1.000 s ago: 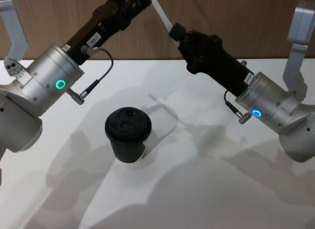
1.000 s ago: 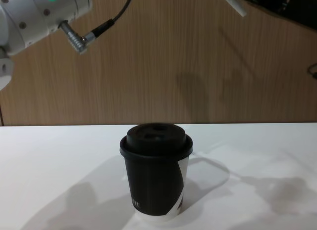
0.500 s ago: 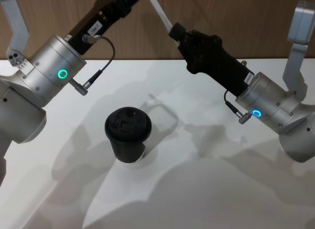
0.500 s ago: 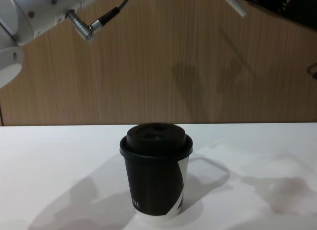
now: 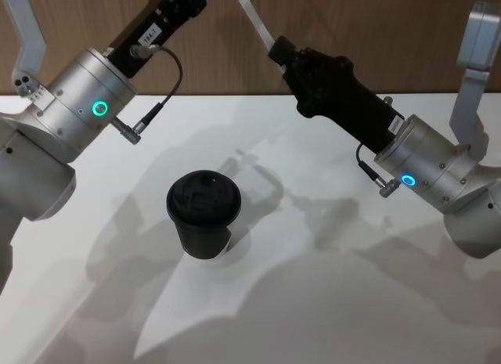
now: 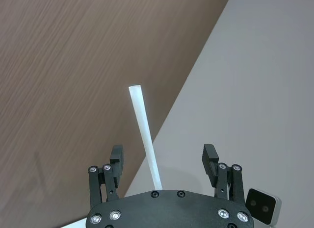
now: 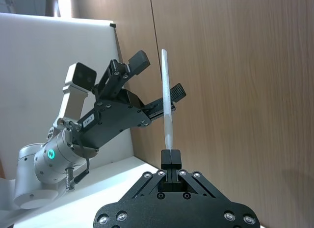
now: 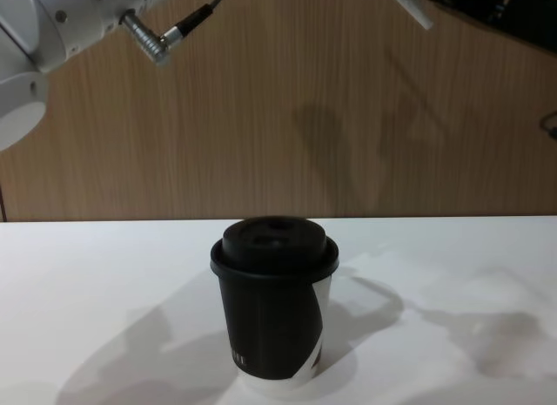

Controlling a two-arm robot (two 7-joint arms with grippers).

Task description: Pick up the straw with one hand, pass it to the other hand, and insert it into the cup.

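Observation:
I should next grab the straw by its upper half (image 7: pixel 166 90) with my left gripper, its lower end free for the black cup.
The white straw (image 5: pixel 255 21) is held up in the air over the table's far side, with my right gripper (image 5: pixel 276 48) shut on its lower end (image 7: pixel 170 139). My left gripper (image 6: pixel 163 158) stands open around the straw (image 6: pixel 145 135); its two fingers sit on either side without touching it. The right wrist view shows the left gripper (image 7: pixel 159 76) straddling the straw's upper half (image 7: pixel 166 90). The black lidded cup (image 5: pixel 203 214) stands upright on the table, below and in front of both grippers. In the chest view the cup (image 8: pixel 274 305) is centred and the straw's end (image 8: pixel 409 6) shows at the top.
The white table (image 5: pixel 329 309) spreads around the cup with nothing else on it. A wooden wall (image 8: pixel 261 118) rises right behind the table's far edge, close to both raised grippers.
My left arm has moved up and back, carrying its gripper higher along the straw. The right gripper, the straw and the cup have stayed where they were.

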